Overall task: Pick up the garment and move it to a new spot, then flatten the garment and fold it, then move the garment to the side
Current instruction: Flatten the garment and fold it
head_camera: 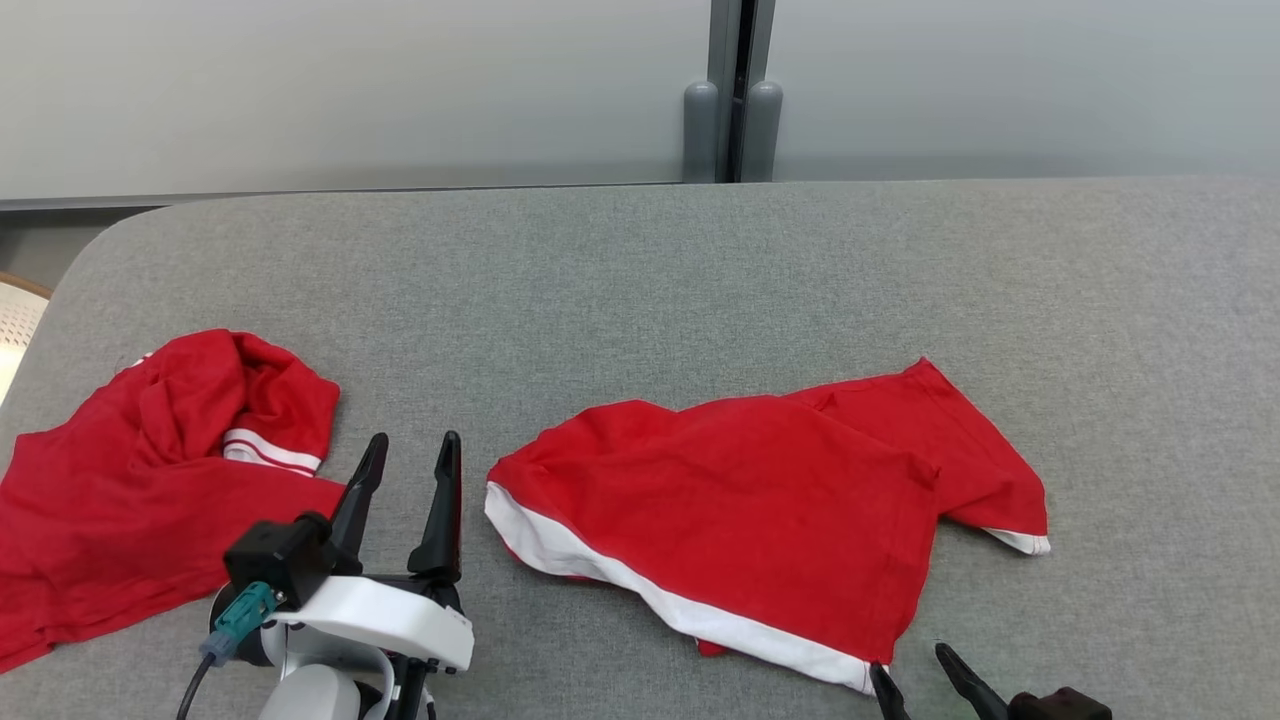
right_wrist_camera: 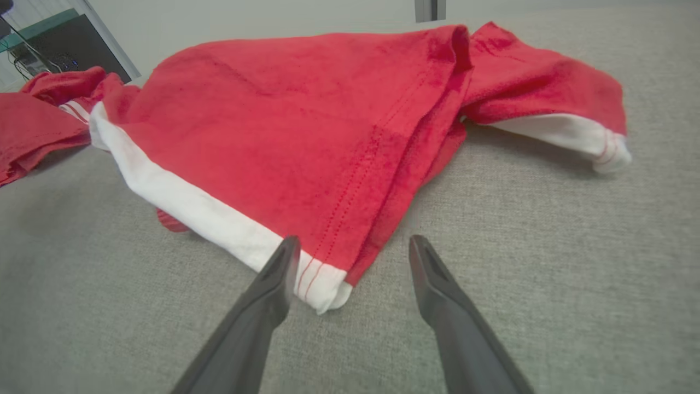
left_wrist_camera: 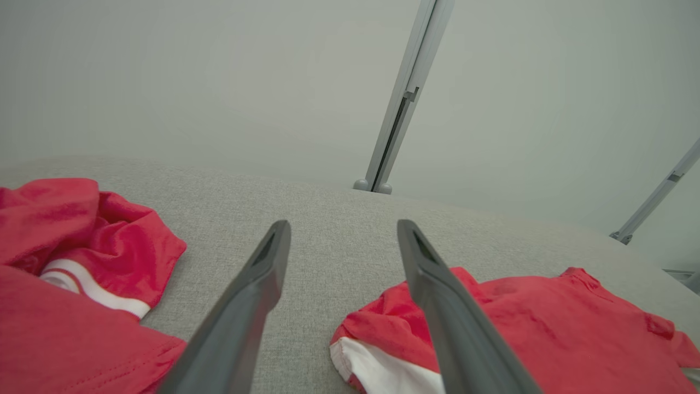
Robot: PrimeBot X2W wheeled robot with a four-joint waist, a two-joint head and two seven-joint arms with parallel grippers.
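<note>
The bunched white and red corner [head_camera: 509, 510] of the garment stands up while its red middle [head_camera: 768, 516] lies flat, so my left gripper will grab the garment by that corner next.
A red garment [head_camera: 760, 510] with a white hem lies crumpled and partly folded over in the middle of the grey surface; it also appears as the red garment [left_wrist_camera: 547, 323] and the red garment [right_wrist_camera: 306, 120]. My left gripper [head_camera: 415, 440] is open just left of its near-left corner, fingers apart with nothing between them, seen too as the left gripper [left_wrist_camera: 343, 224]. At the garment's near-right hem corner, my right gripper [head_camera: 908, 660] is open. In the right wrist view that white corner lies just ahead of and between the tips of the right gripper [right_wrist_camera: 353, 241], ungripped.
A second red garment [head_camera: 150, 470] with white striped trim lies bunched at the left edge, also seen as the second garment [left_wrist_camera: 65, 246]. The grey padded table [head_camera: 640, 280] reaches back to a pale wall with a grey post [head_camera: 735, 90]. Its left corner is rounded.
</note>
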